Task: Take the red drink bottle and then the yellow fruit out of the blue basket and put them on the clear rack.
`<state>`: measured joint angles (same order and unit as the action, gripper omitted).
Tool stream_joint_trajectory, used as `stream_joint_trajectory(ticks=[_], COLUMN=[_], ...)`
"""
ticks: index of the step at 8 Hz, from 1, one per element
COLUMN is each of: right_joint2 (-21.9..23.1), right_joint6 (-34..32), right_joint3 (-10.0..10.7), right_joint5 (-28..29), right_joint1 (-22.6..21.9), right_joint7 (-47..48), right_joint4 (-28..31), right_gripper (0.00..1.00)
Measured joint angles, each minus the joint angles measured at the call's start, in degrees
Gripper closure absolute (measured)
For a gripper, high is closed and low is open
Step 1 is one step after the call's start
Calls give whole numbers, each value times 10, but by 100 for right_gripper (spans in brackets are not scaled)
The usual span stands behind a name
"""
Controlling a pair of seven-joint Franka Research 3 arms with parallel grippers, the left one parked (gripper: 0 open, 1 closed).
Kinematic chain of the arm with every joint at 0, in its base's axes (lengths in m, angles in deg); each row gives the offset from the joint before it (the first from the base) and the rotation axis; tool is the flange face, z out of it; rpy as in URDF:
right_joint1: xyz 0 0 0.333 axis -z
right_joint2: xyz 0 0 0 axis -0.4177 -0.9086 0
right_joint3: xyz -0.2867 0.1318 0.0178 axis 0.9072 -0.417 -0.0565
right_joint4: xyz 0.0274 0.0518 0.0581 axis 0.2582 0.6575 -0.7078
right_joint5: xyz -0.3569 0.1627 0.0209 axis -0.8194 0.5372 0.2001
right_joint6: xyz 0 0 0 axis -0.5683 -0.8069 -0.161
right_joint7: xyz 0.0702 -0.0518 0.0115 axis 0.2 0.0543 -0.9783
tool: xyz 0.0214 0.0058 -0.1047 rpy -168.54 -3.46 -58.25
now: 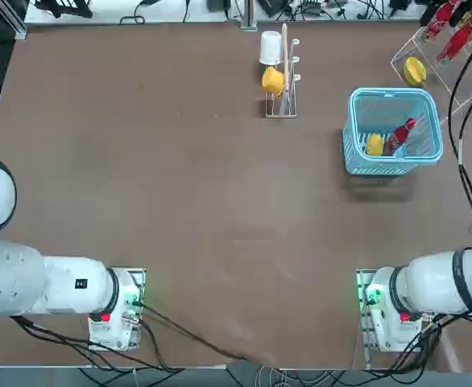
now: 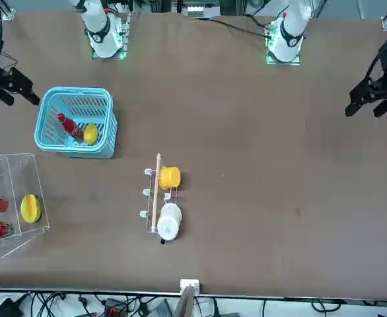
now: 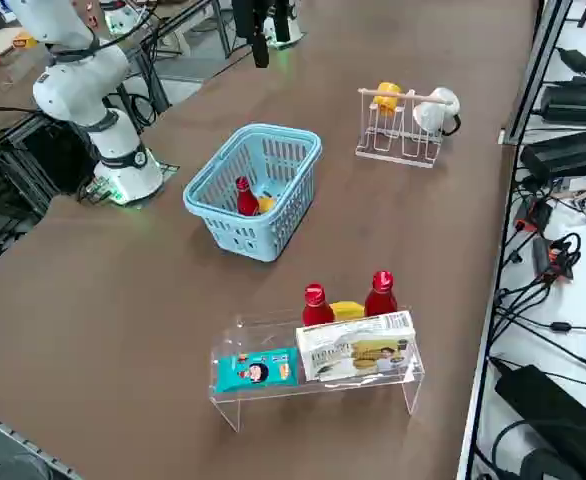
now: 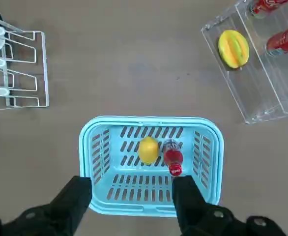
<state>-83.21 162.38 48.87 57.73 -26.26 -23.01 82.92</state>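
Observation:
I need to take hold of the red drink bottle with my right gripper next, by its neck point(image 2: 65, 121), because the neck leans up free and the yellow fruit point(image 2: 90, 134) crowds the lower body of the bottle.
The blue basket point(image 1: 393, 93) point(image 4: 149, 120) stands at the far right of the table. Inside it the red drink bottle point(image 1: 400, 135) point(image 4: 172, 157) stands on the floor, neck up. The small yellow fruit point(image 1: 374, 144) point(image 4: 148, 150) lies right beside it on the slotted floor. My right gripper point(image 4: 133, 184) point(image 2: 18, 98) hangs open well above the basket's near rim, touching nothing. The clear rack point(image 1: 437, 68) point(image 3: 313, 385) stands beyond the basket near the table's corner.
The rack holds two red bottles point(image 3: 348, 295), a larger yellow fruit point(image 4: 233, 48) and flat packets point(image 3: 355, 350). A thin metal cup stand point(image 1: 280, 97) with a yellow cup point(image 1: 273, 80) and a white cup point(image 1: 270, 47) stands left of the basket. Cables hang along the right edge.

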Motion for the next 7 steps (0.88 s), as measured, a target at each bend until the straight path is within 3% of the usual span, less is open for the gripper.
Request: stream_joint_trajectory(ticks=[7], right_joint2=[-2], right_joint6=[-8], right_joint3=[1], right_joint5=[-6], right_joint1=[1], right_joint7=[24], right_joint4=[-1], right_gripper=[0])
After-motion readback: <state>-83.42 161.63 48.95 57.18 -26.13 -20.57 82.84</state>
